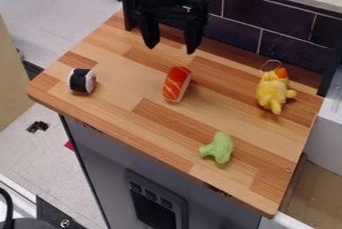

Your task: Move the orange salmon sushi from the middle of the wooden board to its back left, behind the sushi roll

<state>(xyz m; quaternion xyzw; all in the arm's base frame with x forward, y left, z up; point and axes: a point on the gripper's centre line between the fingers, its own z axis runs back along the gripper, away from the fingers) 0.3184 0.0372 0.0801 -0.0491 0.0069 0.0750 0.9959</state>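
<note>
The robot should grab the orange sushi by its striped middle with its gripper next, to lift it off the counter.
The black gripper (171,45) hangs above the back of the wooden counter, its two fingers apart with nothing between them. Below it, near the middle of the counter, lies an orange-red sushi piece (177,84) with white stripes. A black-and-white sushi roll (82,80) rests toward the left end. On the right, by the back, is a yellow plush chicken (272,91) with an orange top and a thin loop. The green broccoli toy (218,148) lies close to the front edge, right of centre. None of these touch each other.
The wooden counter (140,113) sits on a grey toy cabinet with a dark panel on its front. Dark tiles (268,20) form a wall along the back edge. A white box-like surface (327,130) stands beyond the right edge.
</note>
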